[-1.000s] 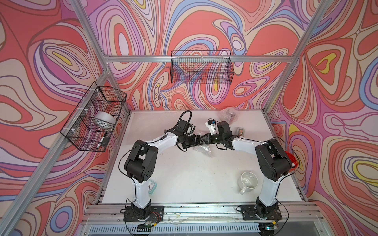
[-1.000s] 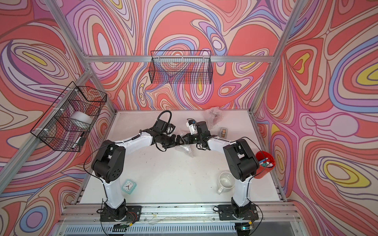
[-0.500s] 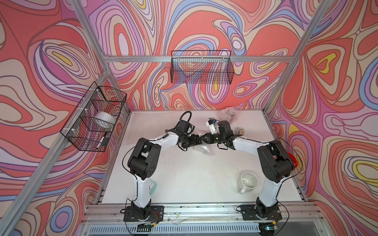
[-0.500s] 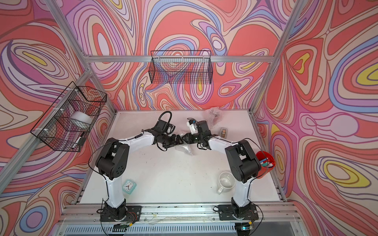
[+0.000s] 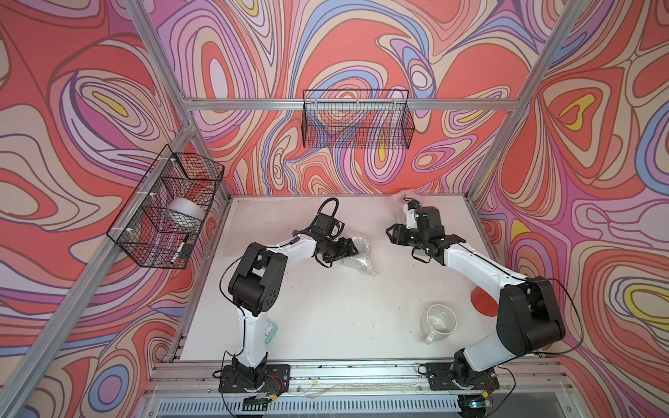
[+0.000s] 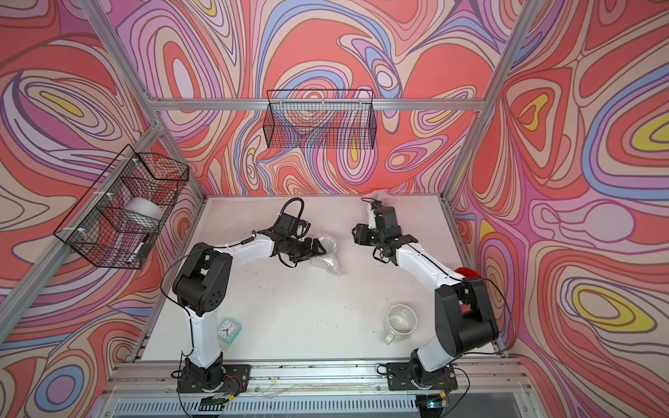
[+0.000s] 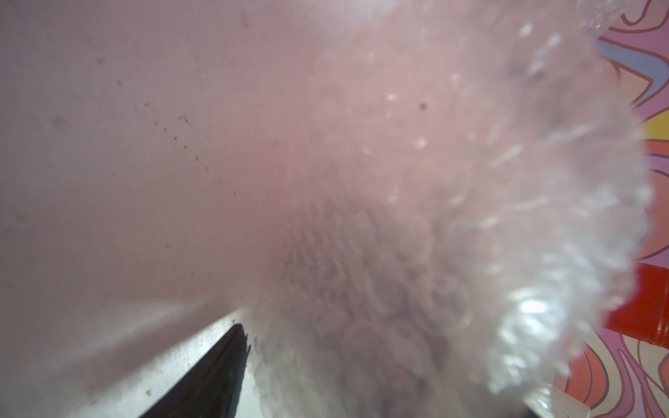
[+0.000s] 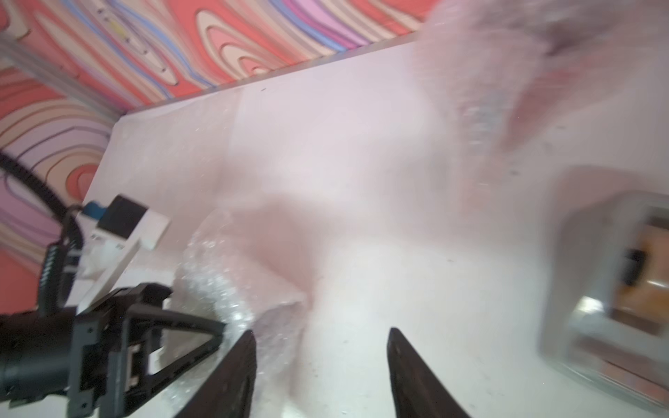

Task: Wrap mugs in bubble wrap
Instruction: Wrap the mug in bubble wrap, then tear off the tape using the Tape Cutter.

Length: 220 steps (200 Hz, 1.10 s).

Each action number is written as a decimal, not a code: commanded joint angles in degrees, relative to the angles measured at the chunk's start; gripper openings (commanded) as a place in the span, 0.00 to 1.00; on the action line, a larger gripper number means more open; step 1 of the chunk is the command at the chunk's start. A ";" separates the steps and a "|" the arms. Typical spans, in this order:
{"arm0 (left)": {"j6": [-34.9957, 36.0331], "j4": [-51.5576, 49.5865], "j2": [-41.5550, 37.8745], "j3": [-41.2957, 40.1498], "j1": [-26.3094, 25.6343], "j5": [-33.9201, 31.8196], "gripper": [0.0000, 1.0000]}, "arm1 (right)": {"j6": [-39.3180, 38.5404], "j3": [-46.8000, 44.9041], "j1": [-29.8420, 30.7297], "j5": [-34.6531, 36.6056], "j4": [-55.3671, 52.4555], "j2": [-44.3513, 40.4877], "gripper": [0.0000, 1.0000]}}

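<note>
I will grab the grey tape cutter's tape [image 8: 644,278] by the tape's end with my right gripper. The piece of tape then stays free to fasten the bubble wrap [image 8: 240,285].
A crumpled bubble wrap [image 5: 362,257] [image 6: 327,261] bundle lies mid-table; a mauve shape shows dimly through it in the left wrist view, where the bubble wrap [image 7: 416,253] fills about the right half of the frame. My left gripper [image 5: 349,249] [image 6: 319,250] is open round this bundle, and only one of its fingers [image 7: 217,369] shows. My right gripper [image 5: 391,233] [image 6: 356,233] [image 8: 320,347] hangs open to the bundle's right, with nothing between its fingers. A white mug [image 5: 440,321] [image 6: 400,321] stands bare near the front right. The red and lavender mugs are not plainly seen.
More crumpled bubble wrap [image 5: 401,197] lies at the back edge behind the right arm. A red cup [image 5: 483,304] [image 6: 467,273] stands by the right wall. A small clock [image 6: 228,327] sits by the left arm's base. A small grey tape cutter [image 8: 633,275] lies near the right gripper.
My right gripper has opened, let go of the bundle and drawn back to the right. The left gripper stays on the bundle.
</note>
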 commanded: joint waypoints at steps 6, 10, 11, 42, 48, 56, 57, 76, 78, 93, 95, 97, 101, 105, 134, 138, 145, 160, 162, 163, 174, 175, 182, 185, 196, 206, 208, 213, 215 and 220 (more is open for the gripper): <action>2.74 -4.11 3.74 -0.01 0.61 -3.63 0.74 | 7.54 -3.63 -13.01 -6.02 -4.05 -0.76 0.52; 3.12 -4.31 3.78 0.17 0.64 -3.49 0.73 | 8.09 -3.93 -15.11 -8.66 -3.98 -0.43 0.51; 3.21 -4.39 3.78 0.23 0.62 -3.45 0.73 | 8.24 -3.92 -15.56 -9.21 -3.99 -0.33 0.51; 6.12 -6.42 4.29 2.26 0.67 -3.05 0.69 | 5.90 -0.73 -23.34 -18.85 -7.74 4.96 0.46; 6.54 -6.92 4.39 2.69 0.66 -3.09 0.68 | 5.68 -0.38 -24.10 -19.12 -7.69 5.64 0.45; 6.93 -7.29 4.55 3.15 0.67 -3.22 0.66 | 5.42 0.27 -25.00 -19.87 -7.69 6.86 0.45; 6.96 -7.38 4.56 3.17 0.63 -3.27 0.66 | 5.41 0.33 -25.12 -20.08 -7.74 7.10 0.45; 7.39 -8.03 4.75 4.01 0.68 -3.10 0.65 | 4.39 3.18 -26.49 -21.06 -9.73 10.57 0.45; 7.35 -8.04 4.75 4.05 0.68 -3.06 0.65 | 4.31 3.27 -26.60 -20.89 -9.68 10.76 0.45; 7.40 -8.25 4.88 4.48 0.64 -2.81 0.65 | 4.25 4.00 -27.16 -22.02 -8.25 12.41 0.45; 7.38 -8.29 4.92 4.50 0.63 -2.75 0.65 | 4.10 4.24 -27.23 -22.62 -8.16 12.56 0.44; 7.35 -8.33 4.92 4.57 0.67 -2.71 0.65 | 4.04 4.55 -27.25 -23.28 -8.07 12.60 0.44; 7.43 -8.46 4.93 4.72 0.67 -2.70 0.65 | 3.99 4.96 -27.34 -24.52 -7.98 14.22 0.44; 7.50 -8.62 5.04 4.89 0.68 -2.68 0.65 | 3.99 5.28 -27.35 -25.67 -7.77 15.06 0.44; 7.80 -9.68 5.16 5.90 0.66 -2.62 0.65 | 5.57 6.21 -27.34 -31.43 -4.95 18.62 0.40; 7.87 -9.74 5.11 5.99 0.64 -2.61 0.65 | 5.53 6.43 -27.34 -31.62 -4.97 19.02 0.40; 7.89 -9.89 5.11 6.13 0.63 -2.55 0.65 | 5.50 6.70 -27.39 -31.72 -4.97 19.57 0.39; 7.96 -10.10 5.19 6.35 0.68 -2.52 0.65 | 5.08 7.55 -27.35 -31.73 -5.45 20.88 0.39; 7.96 -10.14 5.19 6.35 0.64 -2.52 0.65 | 5.05 7.64 -27.35 -31.77 -5.48 21.05 0.39; 7.96 -10.16 5.19 6.35 0.66 -2.52 0.65 | 4.96 7.62 -27.35 -31.79 -5.49 21.18 0.39; 8.04 -10.23 5.35 6.59 0.67 -2.38 0.65 | 4.89 8.00 -27.30 -32.07 -5.25 22.08 0.39; 8.04 -10.30 5.36 6.60 0.68 -2.36 0.65 | 4.93 8.02 -27.32 -32.12 -5.20 22.09 0.39; 8.07 -10.36 5.49 6.69 0.67 -2.35 0.65 | 4.87 8.21 -27.35 -32.53 -5.02 22.52 0.39; 8.05 -10.44 5.46 6.70 0.63 -2.35 0.64 | 4.84 8.26 -27.35 -32.74 -4.81 22.77 0.39; 8.05 -10.45 5.54 6.79 0.68 -2.44 0.64 | 4.92 8.54 -27.36 -34.13 -4.10 23.60 0.39; 8.01 -10.46 5.54 6.87 0.64 -2.48 0.64 | 5.19 8.83 -27.32 -35.23 -4.09 24.46 0.38; 8.01 -10.52 5.54 6.85 0.65 -2.49 0.64 | 5.30 8.83 -27.38 -35.46 -4.02 24.54 0.38; 7.98 -10.52 5.54 6.79 0.65 -2.46 0.64 | 5.52 8.74 -27.35 -35.98 -3.80 24.85 0.37; 7.96 -10.53 5.54 6.79 0.65 -2.44 0.64 | 5.56 8.68 -27.35 -36.09 -3.75 24.90 0.37; 7.96 -10.46 5.54 6.74 0.68 -2.49 0.64 | 5.72 8.39 -27.30 -36.19 -3.38 24.91 0.35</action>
